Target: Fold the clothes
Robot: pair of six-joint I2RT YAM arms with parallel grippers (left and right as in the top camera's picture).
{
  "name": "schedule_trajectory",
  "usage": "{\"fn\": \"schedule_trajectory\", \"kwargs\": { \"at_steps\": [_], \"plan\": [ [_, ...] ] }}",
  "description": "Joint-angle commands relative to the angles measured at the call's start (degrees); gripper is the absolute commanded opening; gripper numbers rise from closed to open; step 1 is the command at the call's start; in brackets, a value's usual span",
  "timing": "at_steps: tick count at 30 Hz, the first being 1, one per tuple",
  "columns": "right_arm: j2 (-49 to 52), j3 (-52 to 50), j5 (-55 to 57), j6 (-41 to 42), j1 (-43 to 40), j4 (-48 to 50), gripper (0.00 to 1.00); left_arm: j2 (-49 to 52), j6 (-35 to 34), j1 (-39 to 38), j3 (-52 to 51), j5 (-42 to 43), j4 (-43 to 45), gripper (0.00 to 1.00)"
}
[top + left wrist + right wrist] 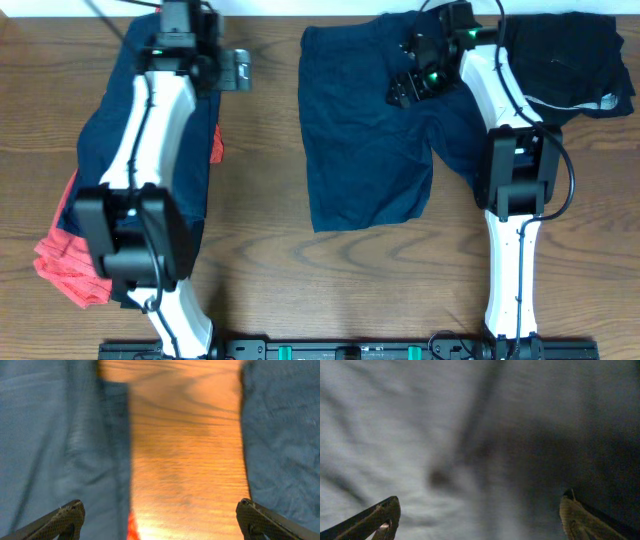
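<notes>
My left gripper is to shift and fold the navy shorts, so next it should grip them by the outer side edge that faces the empty wood.
Navy shorts lie spread flat at the table's middle, waistband at the far edge, legs toward me. My right gripper is open and empty just above their upper right part; its wrist view shows only blurred fabric. My left gripper is open and empty over bare wood between garments. A second navy garment lies under the left arm, also in the left wrist view. A coral-red one lies beneath it.
A black garment is heaped at the far right corner. The centre shorts' edge shows right of the left gripper. Both arms' white links reach from the front rail across the table.
</notes>
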Motion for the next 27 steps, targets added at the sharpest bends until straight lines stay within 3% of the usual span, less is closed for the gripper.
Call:
{"fn": "schedule_trajectory", "kwargs": {
  "at_steps": [1,5,12,27],
  "plan": [
    [-3.5,7.6,-6.1,2.3,0.9,-2.6,0.99,4.9,4.2,-2.7,-0.2,2.1,2.6,0.98],
    [-10.0,11.7,-5.9,2.3,0.3,-5.6,0.99,9.4,4.3,-4.9,1.7,2.5,7.3,0.98],
    [-18.6,11.8,1.6,2.3,0.2,-7.6,0.99,17.1,2.0,-6.9,6.6,11.3,9.8,0.98],
    [-19.6,11.5,3.0,2.3,-0.8,-9.0,0.99,22.2,2.0,-11.9,7.0,11.4,10.6,0.98]
  ]
}}
